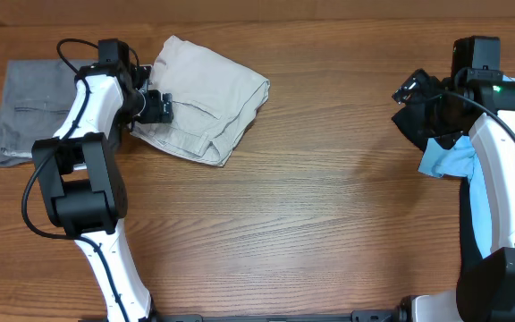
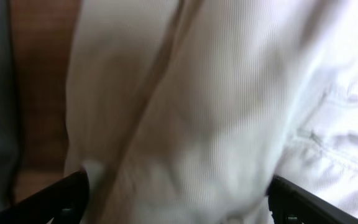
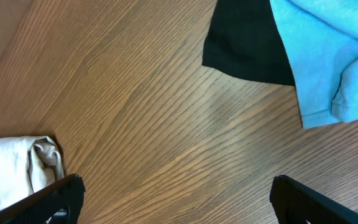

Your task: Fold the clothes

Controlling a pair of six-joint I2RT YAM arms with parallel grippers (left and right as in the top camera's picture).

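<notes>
I should next use my left gripper to grab the beige trousers' bundle by its edge nearest the grey folded trousers. Then I can draw the bundle onto them still folded.
The clothes, a pair of beige trousers [image 1: 206,97], lie folded into a bundle at the back left of the table. My left gripper [image 1: 156,106] sits at the bundle's left edge. In the left wrist view the beige cloth [image 2: 216,106] fills the frame, and my left gripper [image 2: 179,190] stands open right over it with its jaws wide apart. My right gripper [image 1: 416,93] hangs open at the far right, over bare wood [image 3: 179,143], with nothing between its fingers. A corner of the trousers [image 3: 11,171] shows at the lower left of the right wrist view.
Grey folded trousers [image 1: 29,107] lie at the far left, just beyond the left arm. A light blue T-shirt [image 1: 447,159] lies at the right edge under the right arm, and in the right wrist view the T-shirt [image 3: 328,56] has a dark patch [image 3: 247,43] beside it.
</notes>
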